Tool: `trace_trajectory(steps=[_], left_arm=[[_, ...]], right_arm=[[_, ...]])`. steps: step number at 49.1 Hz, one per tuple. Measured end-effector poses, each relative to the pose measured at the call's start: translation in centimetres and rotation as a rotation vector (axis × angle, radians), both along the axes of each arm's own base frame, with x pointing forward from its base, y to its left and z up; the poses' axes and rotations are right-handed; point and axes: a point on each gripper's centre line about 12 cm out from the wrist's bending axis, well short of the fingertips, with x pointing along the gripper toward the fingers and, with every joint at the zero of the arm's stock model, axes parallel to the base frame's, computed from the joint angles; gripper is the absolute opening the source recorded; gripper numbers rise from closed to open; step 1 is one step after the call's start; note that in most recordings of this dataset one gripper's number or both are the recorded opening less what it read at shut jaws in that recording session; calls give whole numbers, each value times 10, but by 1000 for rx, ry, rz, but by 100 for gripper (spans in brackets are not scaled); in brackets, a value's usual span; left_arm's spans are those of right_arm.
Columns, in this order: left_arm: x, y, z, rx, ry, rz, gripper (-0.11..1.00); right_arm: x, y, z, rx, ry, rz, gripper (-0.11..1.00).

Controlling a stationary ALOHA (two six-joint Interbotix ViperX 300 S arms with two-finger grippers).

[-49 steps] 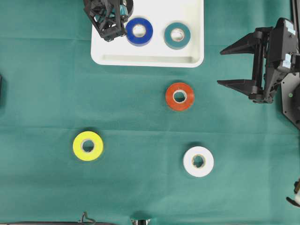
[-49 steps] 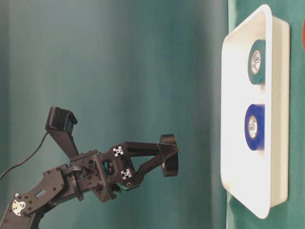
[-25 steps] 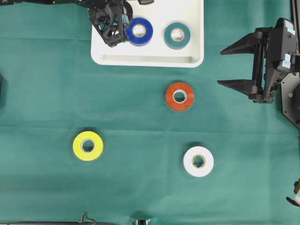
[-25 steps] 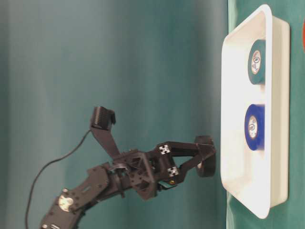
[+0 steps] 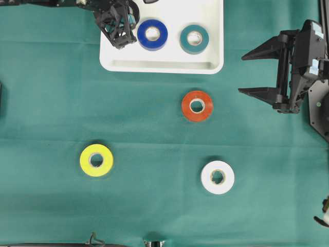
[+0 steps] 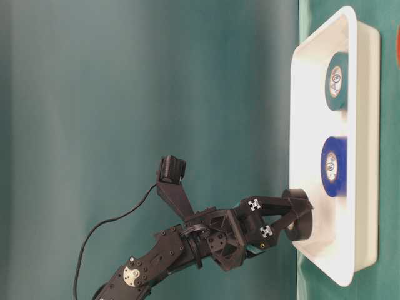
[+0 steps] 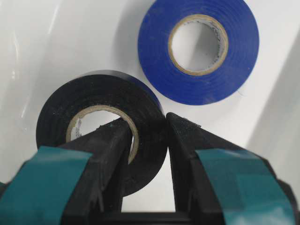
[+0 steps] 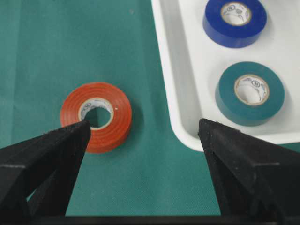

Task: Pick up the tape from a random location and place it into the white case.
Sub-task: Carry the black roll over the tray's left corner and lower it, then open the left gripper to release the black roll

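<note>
The black roll is low inside the white case (image 5: 164, 66), over the case's bottom beside the blue tape (image 5: 152, 34), so the robot's left gripper should open.
My left gripper (image 7: 149, 121) is shut on a black tape roll (image 7: 93, 93), one finger through its core and one outside its wall. It holds the roll low over the left part of the white case (image 5: 164, 66), at rim level in the table-level view (image 6: 300, 215); I cannot tell whether the roll touches the floor. From overhead the left gripper (image 5: 119, 23) hides the roll. A blue tape (image 5: 152, 34) and a teal tape (image 5: 194, 39) lie flat in the case. My right gripper (image 5: 241, 74) hovers open at the right, holding nothing.
On the green cloth lie a red tape (image 5: 197, 106) below the case, a yellow tape (image 5: 96, 160) at the lower left and a white tape (image 5: 217, 177) at the lower right. The right wrist view shows the red tape (image 8: 96, 117) beside the case corner (image 8: 178, 93).
The left gripper has carried the black tape down from well above the case to the level of its rim. The right arm has not moved.
</note>
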Motion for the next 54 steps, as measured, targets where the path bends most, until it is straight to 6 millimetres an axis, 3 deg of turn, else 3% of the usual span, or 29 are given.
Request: trace_trajectory(steps=[12,23,27,49,54], left_arm=[[0,-1,0,1,-1,-2,20],[0,0,-1,1,0,-3,84],[-1,-1,-2,3,5,-13,98],[-3,-1,-3,3,12,-17,100],[-3,-2,5,12,-4,-19,100]], right_arm=[[0,0,0,0,0,2,90],[0,0,0,0,2,0,90],[0,0,0,0,2,0,90],[0,0,0,0,2,1,90],[0,0,0,0,0,0,90]])
